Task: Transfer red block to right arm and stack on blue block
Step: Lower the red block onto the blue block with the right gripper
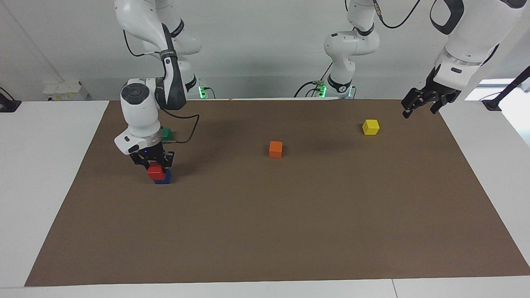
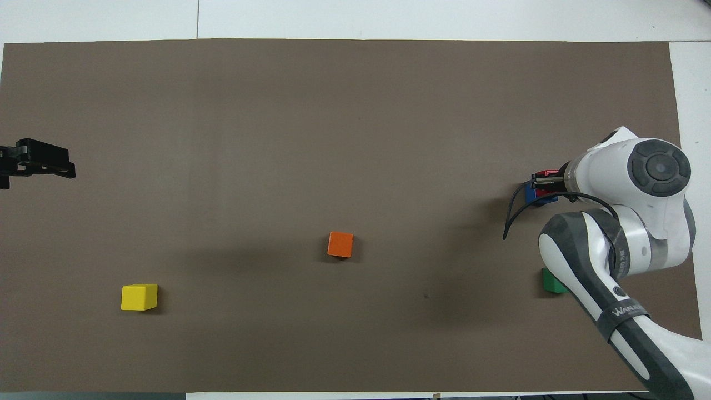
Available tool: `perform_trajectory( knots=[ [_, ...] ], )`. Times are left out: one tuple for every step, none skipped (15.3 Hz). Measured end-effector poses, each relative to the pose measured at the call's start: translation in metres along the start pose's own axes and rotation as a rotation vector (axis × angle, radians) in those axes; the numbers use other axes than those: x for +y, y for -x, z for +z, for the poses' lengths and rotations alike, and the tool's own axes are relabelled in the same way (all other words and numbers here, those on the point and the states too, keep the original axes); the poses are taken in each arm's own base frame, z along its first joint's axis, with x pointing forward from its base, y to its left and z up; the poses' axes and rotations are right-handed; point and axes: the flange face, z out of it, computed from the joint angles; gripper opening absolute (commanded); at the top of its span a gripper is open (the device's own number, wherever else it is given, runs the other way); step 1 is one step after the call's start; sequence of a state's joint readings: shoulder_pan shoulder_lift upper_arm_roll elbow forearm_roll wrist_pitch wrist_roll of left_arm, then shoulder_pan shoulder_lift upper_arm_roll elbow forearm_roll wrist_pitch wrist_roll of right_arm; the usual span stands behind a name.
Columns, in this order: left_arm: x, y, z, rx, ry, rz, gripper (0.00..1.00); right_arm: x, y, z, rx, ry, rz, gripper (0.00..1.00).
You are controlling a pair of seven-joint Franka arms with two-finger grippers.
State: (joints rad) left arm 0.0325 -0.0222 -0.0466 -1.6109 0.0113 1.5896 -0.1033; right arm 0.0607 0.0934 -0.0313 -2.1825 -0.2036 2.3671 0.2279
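Observation:
In the overhead view the red block [image 2: 550, 173] is over the blue block and would stand, so it is time to open my right gripper now.
My right gripper [image 1: 155, 164] is shut on the red block [image 1: 155, 172] and holds it down on top of the blue block [image 1: 165, 179], which stands on the brown mat toward the right arm's end. Only a strip of the blue block shows under the red one. In the overhead view the right arm's wrist covers most of the pair; slivers of the red block [image 2: 550, 173] and blue block [image 2: 531, 195] show by the right gripper [image 2: 545, 183]. My left gripper [image 1: 421, 106] is open and empty, raised over the mat's edge at the left arm's end, and also shows in the overhead view [image 2: 34, 161].
A green block [image 1: 166, 133] lies just nearer to the robots than the stack, partly under the right arm. An orange block [image 1: 275, 149] lies mid-mat. A yellow block [image 1: 371, 127] lies toward the left arm's end. All stand on the brown mat [image 1: 290, 231].

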Motion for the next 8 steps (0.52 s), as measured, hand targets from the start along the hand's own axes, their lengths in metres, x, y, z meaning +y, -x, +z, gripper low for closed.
perform_trajectory(
  knots=[
    [0.0000,0.0000,-0.0001,0.000,0.000,0.000,1.00,0.0015,-0.0001,0.0002,0.000,0.000,0.010,0.32],
    [0.0000,0.0001,-0.0002,0.000,0.000,0.000,1.00,0.0018,-0.0001,0.0002,0.000,0.000,0.016,0.42],
    [0.0000,0.0001,-0.0003,0.000,0.000,0.000,1.00,0.0018,-0.0001,0.0002,0.000,0.000,0.020,0.42],
    [0.0000,0.0002,-0.0003,0.001,0.000,0.000,1.00,0.0019,-0.0002,0.0002,0.000,0.000,0.021,0.44],
    [0.0000,0.0002,-0.0003,0.001,0.000,0.000,1.00,0.0019,-0.0002,0.0002,0.000,0.000,0.022,0.62],
    [0.0000,0.0002,-0.0004,0.001,0.000,0.000,1.00,0.0019,-0.0002,0.0002,0.000,0.000,0.023,1.00],
    [0.0000,0.0003,-0.0005,0.001,0.000,0.000,1.00,0.0017,-0.0001,0.0005,-0.002,-0.005,0.030,1.00],
    [0.0000,0.0003,-0.0005,0.001,0.000,0.000,1.00,0.0015,0.0000,0.0006,-0.005,-0.013,0.040,1.00]
  ],
)
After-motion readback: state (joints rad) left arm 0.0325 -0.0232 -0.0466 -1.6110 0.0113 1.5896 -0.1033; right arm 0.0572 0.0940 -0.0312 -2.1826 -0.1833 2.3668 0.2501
